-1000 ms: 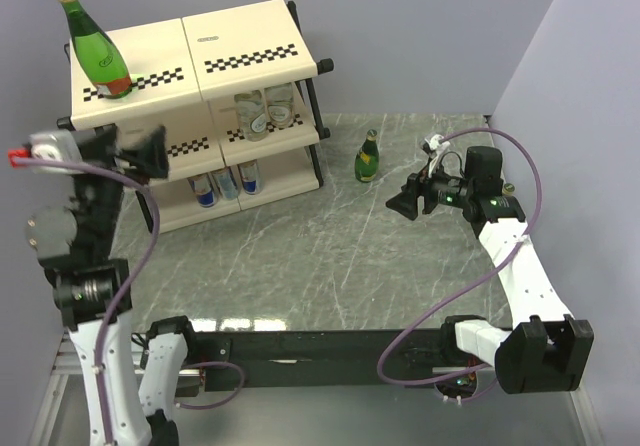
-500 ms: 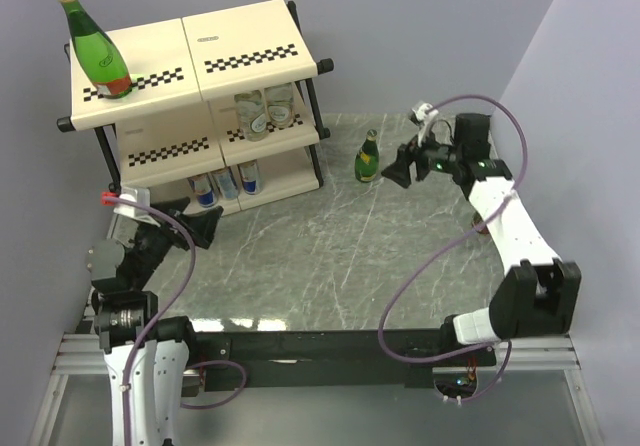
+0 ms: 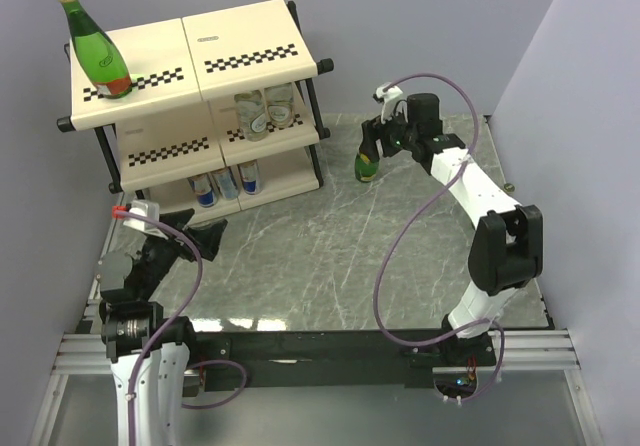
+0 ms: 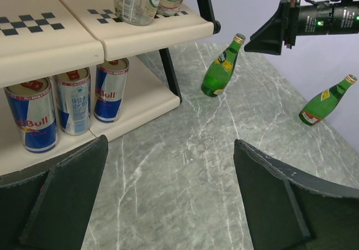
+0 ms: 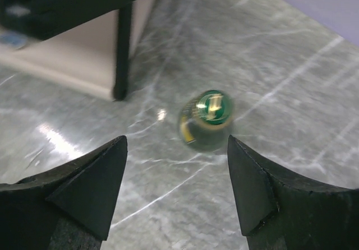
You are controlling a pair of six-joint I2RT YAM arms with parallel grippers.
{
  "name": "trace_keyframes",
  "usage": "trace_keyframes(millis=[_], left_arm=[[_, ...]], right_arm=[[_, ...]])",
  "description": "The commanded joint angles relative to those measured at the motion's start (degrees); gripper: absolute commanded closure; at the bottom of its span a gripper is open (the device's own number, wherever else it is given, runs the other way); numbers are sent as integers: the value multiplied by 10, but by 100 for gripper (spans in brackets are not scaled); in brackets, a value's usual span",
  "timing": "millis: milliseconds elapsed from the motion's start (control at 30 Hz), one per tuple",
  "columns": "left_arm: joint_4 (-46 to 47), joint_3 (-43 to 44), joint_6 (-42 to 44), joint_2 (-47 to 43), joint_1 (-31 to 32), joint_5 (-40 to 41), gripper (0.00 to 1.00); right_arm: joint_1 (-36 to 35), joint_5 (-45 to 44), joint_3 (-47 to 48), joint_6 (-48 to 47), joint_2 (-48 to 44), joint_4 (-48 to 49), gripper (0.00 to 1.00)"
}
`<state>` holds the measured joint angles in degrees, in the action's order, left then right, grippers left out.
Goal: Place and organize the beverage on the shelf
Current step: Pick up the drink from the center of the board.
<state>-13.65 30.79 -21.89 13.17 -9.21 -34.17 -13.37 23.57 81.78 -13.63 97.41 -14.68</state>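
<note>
I should grab the second green bottle by its neck below the cap [image 5: 212,117] with my right gripper, leaving its body free for my left gripper.
The shelf [image 3: 250,41] stands at the far left. One green bottle [image 3: 98,51] stands on its top tier, two clear bottles [image 3: 265,111] on the middle tier and three cans [image 3: 228,183] on the bottom tier. A second green bottle [image 3: 367,161] stands on the table right of the shelf. My right gripper [image 3: 375,136] hovers open just above its cap; in the right wrist view the bottle [image 5: 207,118] is blurred, just ahead of the open gripper [image 5: 177,140]. My left gripper [image 3: 205,234] is open and empty, low in front of the cans [image 4: 67,101]. A third green bottle [image 4: 325,101] stands far right.
The shelf's black front leg [image 5: 122,48] stands close to the left of the second bottle. Purple walls close the table at the back and right. The right arm's cable [image 3: 400,256] loops over the marble table [image 3: 320,256].
My right arm has swung left and back, from mid-right to over the bottle beside the shelf. My left arm has dropped from beside the shelf's upper tiers to low over the table.
</note>
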Motion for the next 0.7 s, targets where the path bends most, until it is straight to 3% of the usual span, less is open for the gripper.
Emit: trace_keyframes(millis=[0, 300, 667], left_arm=[[16, -3, 10, 13, 1, -5, 1], [18, -4, 10, 10, 1, -5, 0], [34, -9, -1, 18, 1, -21, 0]], right_arm=[[-1, -77, 38, 34, 18, 44, 22], [-2, -77, 107, 90, 88, 37, 26], [-3, -91, 118, 120, 123, 33, 43]])
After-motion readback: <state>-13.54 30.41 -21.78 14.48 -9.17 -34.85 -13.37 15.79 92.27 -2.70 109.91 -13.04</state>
